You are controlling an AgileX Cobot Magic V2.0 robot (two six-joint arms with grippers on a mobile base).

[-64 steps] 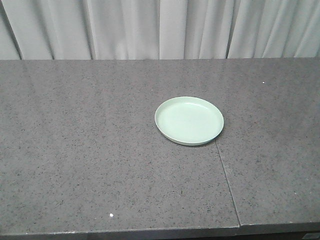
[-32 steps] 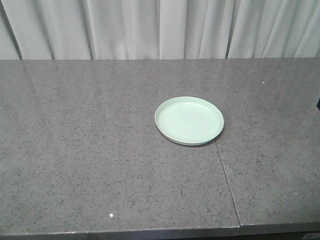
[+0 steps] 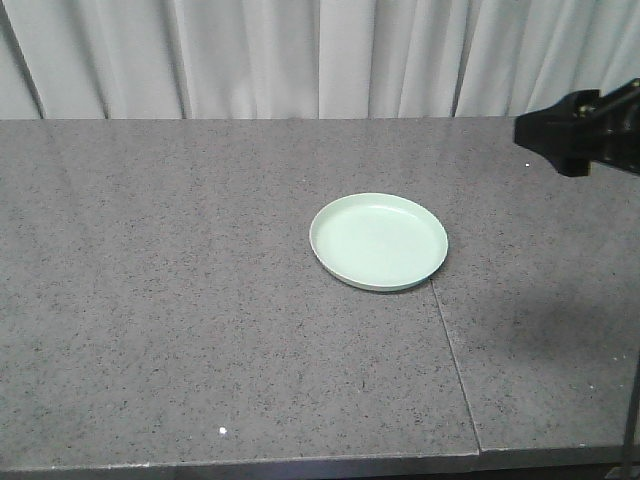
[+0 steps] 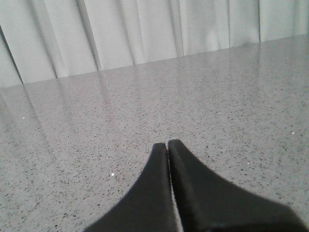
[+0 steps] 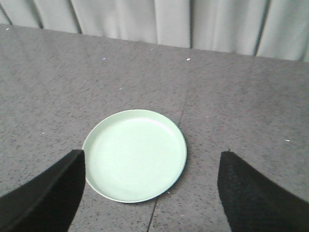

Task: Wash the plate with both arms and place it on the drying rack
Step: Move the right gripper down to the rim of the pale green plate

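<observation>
My right gripper is to grab the pale mint-green plate (image 3: 378, 241) next, by its rim (image 3: 444, 250), so the plate can be washed and then put on the rack.
The pale mint-green plate (image 3: 378, 241) lies flat on the grey speckled countertop (image 3: 180, 280), a little right of the middle. A black part of my right arm (image 3: 578, 132) reaches in from the right edge, above and to the right of the plate. In the right wrist view the plate (image 5: 135, 154) lies ahead, between the wide-apart fingers of my open right gripper (image 5: 152, 153), which holds nothing. My left gripper (image 4: 167, 144) is shut and empty over bare counter, with no plate in its view. The drying rack is out of view.
A thin seam (image 3: 455, 370) runs through the countertop from the plate's near edge to the front edge. White curtains (image 3: 320, 55) hang behind the counter's back edge. The counter's front edge (image 3: 300, 462) runs along the bottom of the front view.
My right arm has come into the front view from the right edge, where none showed a second ago. The plate has not moved.
</observation>
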